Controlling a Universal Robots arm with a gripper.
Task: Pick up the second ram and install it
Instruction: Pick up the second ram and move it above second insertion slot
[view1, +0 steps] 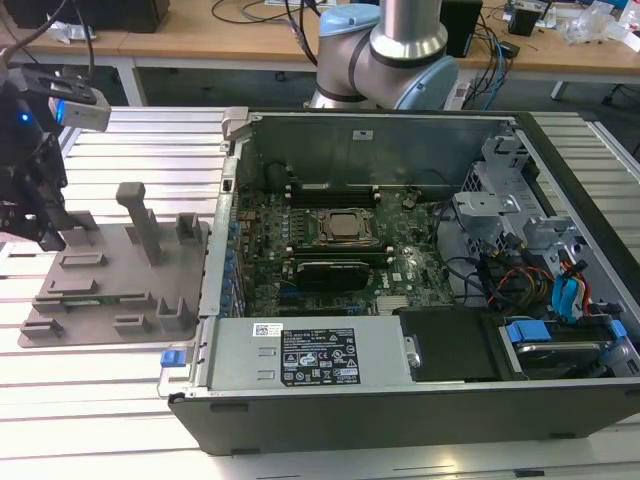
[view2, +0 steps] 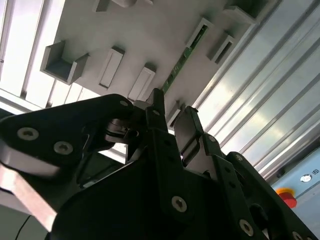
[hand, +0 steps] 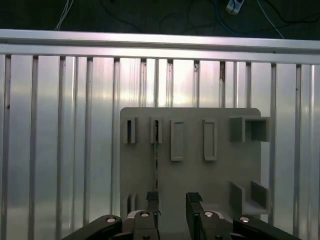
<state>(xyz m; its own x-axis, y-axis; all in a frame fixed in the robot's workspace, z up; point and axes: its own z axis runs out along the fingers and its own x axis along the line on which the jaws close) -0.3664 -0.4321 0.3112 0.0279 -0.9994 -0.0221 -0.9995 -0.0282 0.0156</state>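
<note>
The second ram needs to go into the motherboard. My gripper will pick up the thin green stick (hand: 156, 155) near the middle of its long upper edge (hand: 155, 186) next, and then I will install it.
The second ram (view2: 182, 59) is a thin green stick standing on edge in the grey tray (view2: 150, 30), held between small upright blocks. In the first wrist view the ram (hand: 156, 160) appears edge-on as a narrow line on the tray (hand: 190, 175). My gripper (view2: 171, 114) hovers above the tray near one end of the stick, open, with nothing between its fingers. One fingertip (hand: 152, 199) lines up with the ram, while the other sits off to its side. In the exterior view the gripper (view1: 48, 235) hangs over the tray's (view1: 110, 300) left edge.
An open computer case (view1: 420, 270) lies to the exterior view's right of the tray, with the motherboard (view1: 330, 250) and CPU socket (view1: 345, 227) exposed. The arm's base (view1: 385, 55) stands behind the case. Ribbed aluminium table (hand: 60, 125) surrounds the tray.
</note>
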